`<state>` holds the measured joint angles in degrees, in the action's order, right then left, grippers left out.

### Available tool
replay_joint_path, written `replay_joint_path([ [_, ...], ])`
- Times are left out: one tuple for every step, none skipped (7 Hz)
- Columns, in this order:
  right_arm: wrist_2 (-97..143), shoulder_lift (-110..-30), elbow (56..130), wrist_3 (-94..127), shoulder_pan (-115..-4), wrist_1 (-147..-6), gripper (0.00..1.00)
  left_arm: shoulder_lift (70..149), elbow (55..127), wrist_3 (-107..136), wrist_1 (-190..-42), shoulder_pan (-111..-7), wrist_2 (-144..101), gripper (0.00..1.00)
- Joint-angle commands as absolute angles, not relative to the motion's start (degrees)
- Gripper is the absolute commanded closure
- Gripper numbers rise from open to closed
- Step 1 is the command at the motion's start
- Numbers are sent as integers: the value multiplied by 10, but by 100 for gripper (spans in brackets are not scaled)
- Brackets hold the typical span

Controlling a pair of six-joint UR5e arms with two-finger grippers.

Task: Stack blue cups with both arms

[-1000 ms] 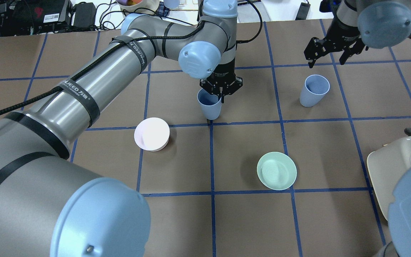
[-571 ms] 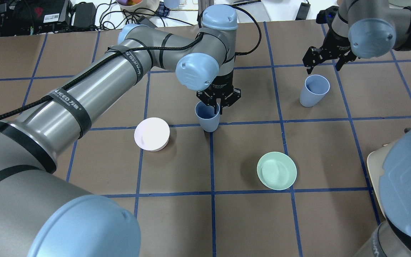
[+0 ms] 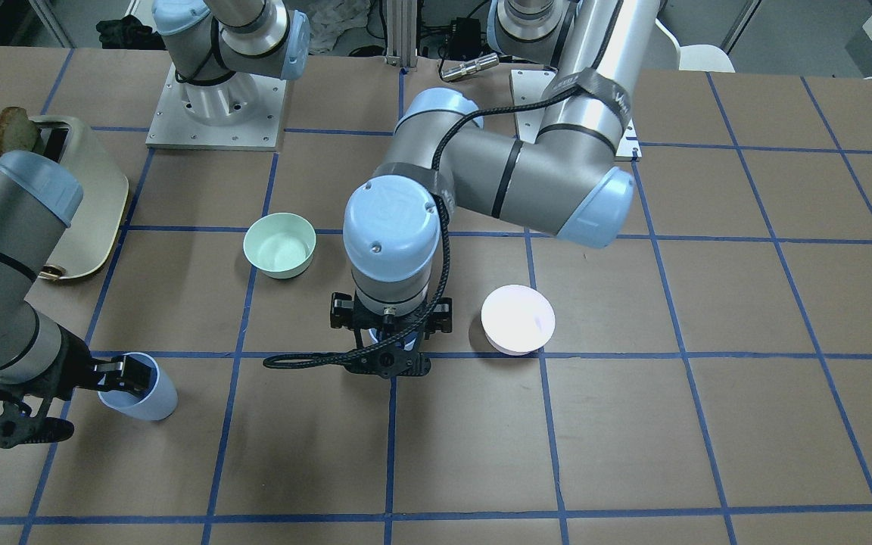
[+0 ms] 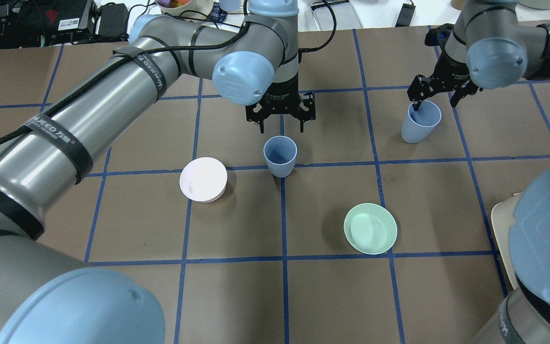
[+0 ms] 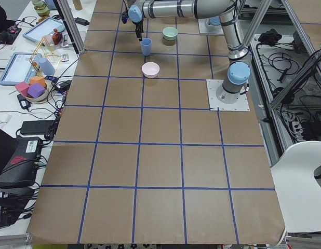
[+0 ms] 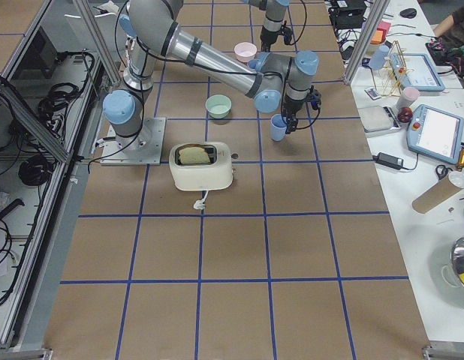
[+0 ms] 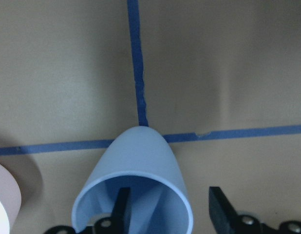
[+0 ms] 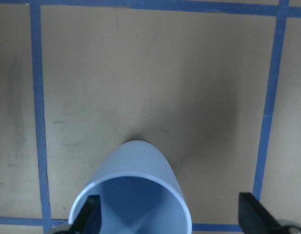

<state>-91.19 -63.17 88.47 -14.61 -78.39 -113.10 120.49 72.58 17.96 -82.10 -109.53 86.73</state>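
My right gripper will next grab the second blue cup by its rim (image 3: 147, 360), so that it can stack this cup with the blue cup in the middle of the table (image 3: 393, 339).
One blue cup (image 4: 280, 155) stands upright on a blue tape crossing in mid-table. My left gripper (image 4: 281, 128) hovers just behind and above it, open and empty. In the left wrist view the cup (image 7: 136, 180) sits under the spread fingers (image 7: 221, 209). In the front view my left wrist hides most of this cup. The second blue cup (image 4: 420, 122) stands at the right. My right gripper (image 4: 433, 105) is open and straddles its far rim, one finger reaching into the mouth. The right wrist view shows that cup (image 8: 133, 195) between wide-spread fingers (image 8: 255, 214).
A pale pink bowl (image 4: 203, 179) lies left of the middle cup. A mint-green bowl (image 4: 370, 228) lies nearer the robot, to the right. A cream toaster (image 4: 506, 224) stands at the right edge. Cables and boxes lie beyond the far edge.
My left gripper slid the middle cup over the table toward the robot, opened and drew back up off it. My right gripper came down from behind the right cup onto its rim.
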Motion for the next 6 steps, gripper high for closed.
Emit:
replay_joint_path([
  [-912, -632, 889, -146, -780, -1131, 0, 1125, 702, 112, -867, -1052, 866, 0],
  [-912, -630, 889, -146, -780, -1131, 0, 1080, 706, 72, -870, -1033, 867, 0],
  [-912, -628, 889, -146, -780, -1131, 1, 1051, 708, 63, -870, -1016, 874, 0],
  [-911, -628, 889, -146, -780, -1131, 9, 1033, 712, 63, -876, -997, 888, 0],
  [-911, -627, 890, -146, -780, -1131, 23, 1025, 732, 63, -880, -991, 909, 0],
  [-908, -628, 896, -146, -780, -1132, 48, 1010, 749, 63, -879, -991, 910, 0],
])
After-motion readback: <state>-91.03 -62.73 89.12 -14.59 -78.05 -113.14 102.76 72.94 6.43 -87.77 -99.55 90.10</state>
